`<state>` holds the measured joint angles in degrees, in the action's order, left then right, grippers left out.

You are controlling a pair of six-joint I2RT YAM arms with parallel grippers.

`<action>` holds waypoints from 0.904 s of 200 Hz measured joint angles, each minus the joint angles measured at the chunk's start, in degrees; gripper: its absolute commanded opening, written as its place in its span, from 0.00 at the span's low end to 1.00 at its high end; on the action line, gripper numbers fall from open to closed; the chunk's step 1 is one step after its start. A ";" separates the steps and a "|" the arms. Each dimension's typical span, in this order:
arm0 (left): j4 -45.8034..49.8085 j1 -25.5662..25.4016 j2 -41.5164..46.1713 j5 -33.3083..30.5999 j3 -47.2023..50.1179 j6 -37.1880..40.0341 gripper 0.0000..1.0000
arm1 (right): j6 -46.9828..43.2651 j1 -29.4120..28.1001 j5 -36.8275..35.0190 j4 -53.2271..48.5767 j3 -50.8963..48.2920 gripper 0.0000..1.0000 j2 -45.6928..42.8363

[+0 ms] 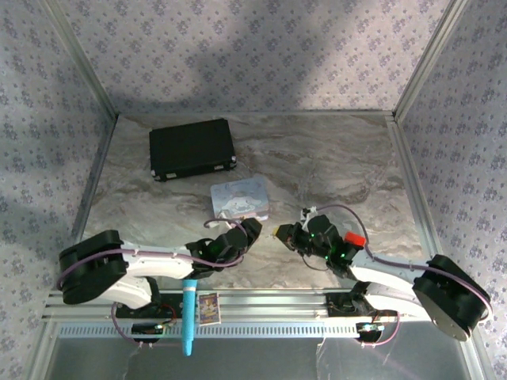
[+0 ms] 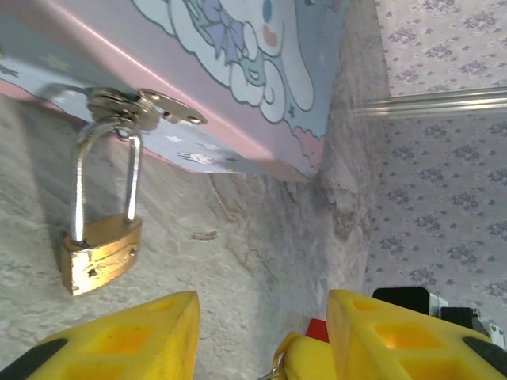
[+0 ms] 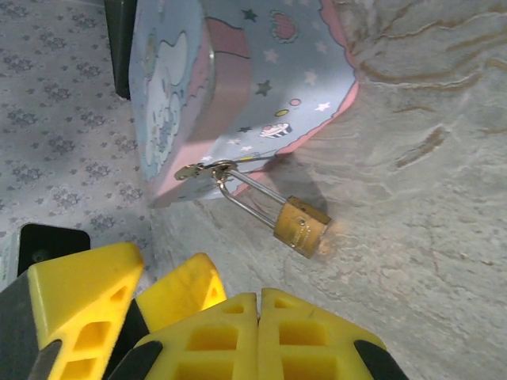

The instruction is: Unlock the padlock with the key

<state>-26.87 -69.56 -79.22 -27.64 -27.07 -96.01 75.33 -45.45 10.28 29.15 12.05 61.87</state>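
I need to grab the key with my left gripper next by its silvery end (image 1: 274, 234) (image 2: 272, 373), which sticks out from the tip of my right gripper, so the key can be regripped for unlocking.
The small brass padlock (image 2: 99, 255) lies on the marble table, its thin shackle hooked through the hasp of the pastel tin (image 2: 238, 47). It also shows from the right wrist as the padlock (image 3: 301, 226), just ahead of my right gripper (image 3: 260, 299). That gripper's fingers are pressed together. A sliver of silvery metal, the key (image 2: 276, 370), pokes out at its tip. My left gripper (image 2: 261, 317) is open, to the right of the padlock and not touching it. From above, the left gripper (image 1: 245, 231) and the right gripper (image 1: 279, 232) face each other in front of the tin (image 1: 240, 198).
A black case (image 1: 192, 148) lies at the back left. A blue pen-shaped stick (image 1: 188, 317) and a small card (image 1: 207, 307) rest on the front rail. A red bit (image 1: 354, 238) sits by the right arm. Papered walls enclose the table.
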 measured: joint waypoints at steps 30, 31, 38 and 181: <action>-4.09 -0.72 -3.21 0.83 0.00 -0.50 0.40 | 0.11 -0.13 -0.04 1.25 0.02 0.00 -0.07; -4.15 -0.74 -3.30 0.87 0.00 -0.50 0.40 | 0.11 -0.15 -0.04 1.27 0.00 0.00 -0.07; -4.85 -1.07 -4.04 1.07 0.00 -0.72 0.39 | 0.24 -0.22 -0.11 1.29 0.02 0.00 -0.20; -15.98 -1.64 -9.20 1.31 0.13 -3.10 0.00 | -0.02 -0.87 -2.19 0.87 0.22 0.53 -0.33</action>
<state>-42.85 -71.20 -88.42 -26.33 -26.94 -99.11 75.31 -46.33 8.10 30.02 12.27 61.54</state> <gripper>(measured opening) 0.047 0.064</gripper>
